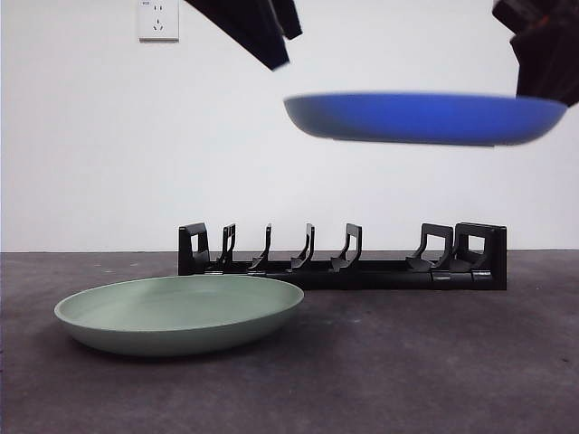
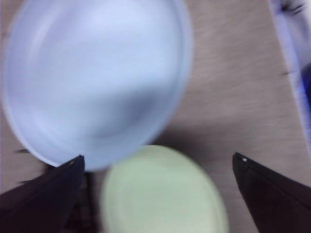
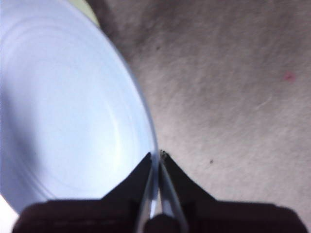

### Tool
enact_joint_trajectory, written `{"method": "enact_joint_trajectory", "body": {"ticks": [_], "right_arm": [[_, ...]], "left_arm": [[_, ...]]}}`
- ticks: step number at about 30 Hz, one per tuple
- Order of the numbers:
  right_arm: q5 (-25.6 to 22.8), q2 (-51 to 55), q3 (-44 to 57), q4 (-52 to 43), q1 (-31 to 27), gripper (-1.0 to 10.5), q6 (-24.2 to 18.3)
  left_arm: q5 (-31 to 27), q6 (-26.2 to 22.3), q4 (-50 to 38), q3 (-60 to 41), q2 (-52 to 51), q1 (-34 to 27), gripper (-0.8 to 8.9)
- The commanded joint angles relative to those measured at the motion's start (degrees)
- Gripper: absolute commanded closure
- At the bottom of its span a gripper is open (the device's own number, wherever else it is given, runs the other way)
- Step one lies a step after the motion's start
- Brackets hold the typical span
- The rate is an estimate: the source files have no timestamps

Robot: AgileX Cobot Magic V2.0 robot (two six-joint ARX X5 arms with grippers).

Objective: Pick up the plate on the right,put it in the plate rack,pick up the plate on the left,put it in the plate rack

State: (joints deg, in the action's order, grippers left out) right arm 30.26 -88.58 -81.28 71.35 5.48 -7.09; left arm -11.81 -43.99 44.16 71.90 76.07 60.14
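I should grab the blue plate's thin rim with my left gripper, opposite my right gripper, because the blue plate's broad side (image 2: 97, 77) is wider than the open fingers.
A blue plate (image 1: 425, 117) hangs level high above the table at the right. My right gripper (image 1: 543, 54) is shut on its right rim; in the right wrist view the jaws pinch the plate's edge (image 3: 155, 165). A pale green plate (image 1: 179, 313) lies flat on the table at the front left. Behind it stands the black plate rack (image 1: 344, 262) with its row of upright prongs, holding nothing. My left gripper (image 2: 158, 165) is open high above both plates, seen at the top of the front view (image 1: 258, 27). From there the blue plate (image 2: 92, 77) and the green plate (image 2: 160, 194) look blurred.
A dark grey table (image 1: 434, 362) runs up to a white wall with a socket (image 1: 158, 20) at the upper left. Bare table lies in front of the rack at the right.
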Motion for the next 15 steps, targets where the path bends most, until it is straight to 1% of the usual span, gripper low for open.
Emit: {"method": "enact_joint_trajectory", "body": {"ticks": [1,4,8,9,10,12,15], "right_arm": [[0.9,1.0,-1.5,1.3,1.2,9.6,-0.9],[1.4,1.1,-2.9,2.3,2.6,9.6,-0.7],[4.1,1.1,-4.8,2.5,4.0,9.6,-0.4],[4.6,1.1,-5.2,2.6,4.3,9.6,-0.4],[4.9,1.1,-5.4,2.7,4.4,9.6,-0.3],[5.3,1.1,-5.9,2.9,4.7,9.6,-0.2],[5.3,1.1,-6.0,3.3,4.7,9.6,-0.2]], "left_arm": [[-2.7,-5.3,-1.9,0.2,0.7,0.6,0.96],[-3.1,-6.9,-2.9,0.2,1.3,0.7,0.96],[-3.2,-7.7,-3.5,0.2,1.7,0.7,1.0],[-3.2,-7.7,-3.6,0.2,1.7,0.7,1.28],[-3.2,-7.7,-3.7,0.2,1.8,0.7,1.84],[-3.2,-7.7,-3.6,0.2,1.8,0.7,3.35],[-3.2,-7.3,-3.4,0.2,1.8,0.7,4.75]]}}
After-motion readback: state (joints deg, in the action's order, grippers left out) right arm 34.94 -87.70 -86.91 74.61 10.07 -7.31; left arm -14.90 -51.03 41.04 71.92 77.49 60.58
